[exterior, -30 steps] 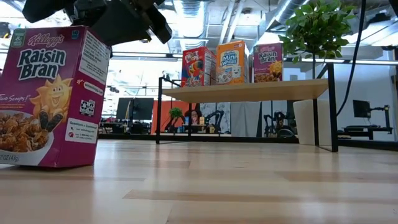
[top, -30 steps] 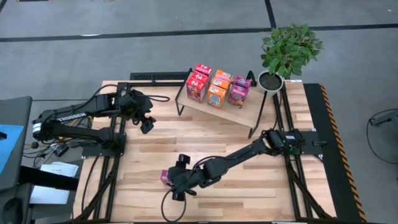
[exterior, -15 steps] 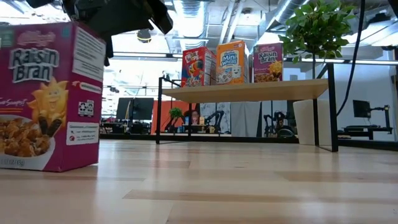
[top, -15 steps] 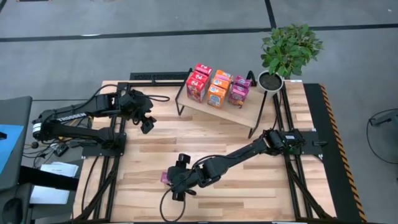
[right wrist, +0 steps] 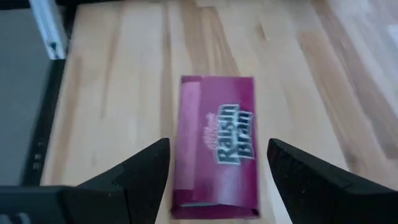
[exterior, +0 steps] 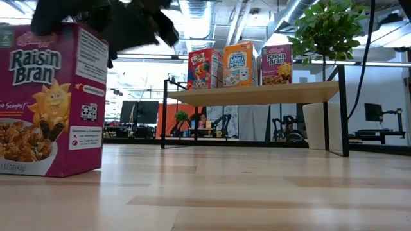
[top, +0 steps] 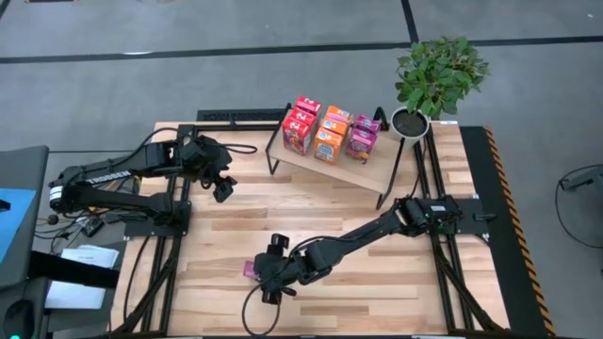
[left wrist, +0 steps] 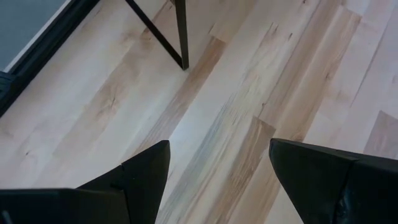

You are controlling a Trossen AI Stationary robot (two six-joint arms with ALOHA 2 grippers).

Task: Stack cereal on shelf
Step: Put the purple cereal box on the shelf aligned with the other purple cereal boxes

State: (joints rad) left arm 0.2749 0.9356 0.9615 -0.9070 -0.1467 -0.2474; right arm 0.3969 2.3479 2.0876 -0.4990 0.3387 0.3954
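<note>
The right gripper grabs the Raisin Bran box by its top end (top: pixel 254 267) next, to stack the last cereal on the shelf (top: pixel 363 169).
A magenta Raisin Bran cereal box (exterior: pixel 48 102) stands upright on its base on the tabletop, near the front edge and left of centre (top: pixel 249 269). My right gripper (right wrist: pixel 217 171) is open and slants down over the box's top, one finger on each side of it. Several more cereal boxes, red (top: pixel 301 121), orange (top: pixel 332 132) and magenta (top: pixel 363 134), stand on the wooden shelf (top: pixel 363 169) at the table's far side. My left gripper (top: pixel 224 188) waits open above bare table at the left (left wrist: pixel 217 162). My right gripper's fingers (right wrist: pixel 146 171) stand on either side of the magenta box's upper end (right wrist: pixel 217 124), coming from the table's right and slanting down. I cannot tell whether either finger touches the box. The box rests upright on the table.
A potted plant (top: pixel 438 75) in a white pot stands at the far right corner, beside the shelf. The shelf's black wire legs (left wrist: pixel 180 37) reach down to the tabletop. Bare wood lies between the shelf and the magenta box.
The magenta box was leaning a little to the right in the low view, and has since settled upright on its base. My right gripper has stayed open around its top.
</note>
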